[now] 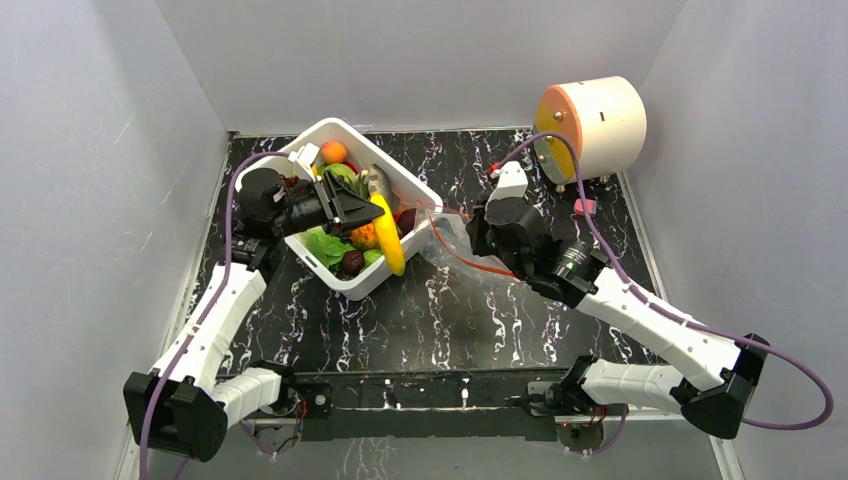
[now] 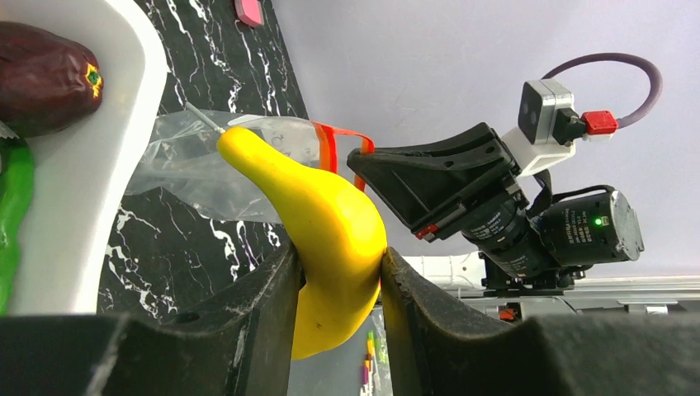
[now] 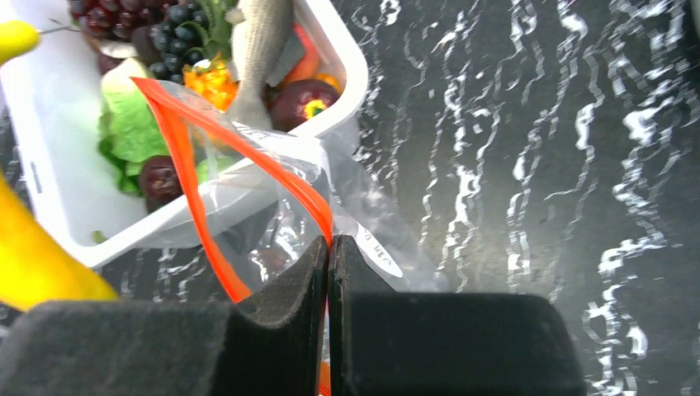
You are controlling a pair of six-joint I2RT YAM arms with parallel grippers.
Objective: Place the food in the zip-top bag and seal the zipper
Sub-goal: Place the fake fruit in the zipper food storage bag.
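Note:
The banana hangs over the tub's rim and would miss the bag, so it is too early to release. My left gripper moves it toward the bag's opening first.
My left gripper (image 2: 338, 280) is shut on the yellow banana (image 2: 330, 223), held over the tub's right rim, its tip pointing at the zip-top bag (image 2: 198, 177). From above, the banana (image 1: 388, 235) hangs from the left gripper (image 1: 372, 210) just left of the bag (image 1: 455, 240). My right gripper (image 3: 329, 247) is shut on the bag's red zipper (image 3: 190, 190) and lifts the mouth into an open loop. More food lies in the tub: a grey fish (image 3: 256, 49), grapes (image 3: 107, 12), greens (image 3: 136, 124).
The white tub (image 1: 340, 128) stands at the back left of the black marbled table. A cream cylinder with an orange end (image 1: 595, 125) lies at the back right, a small pink object (image 1: 585, 206) in front of it. Grey walls close in on three sides.

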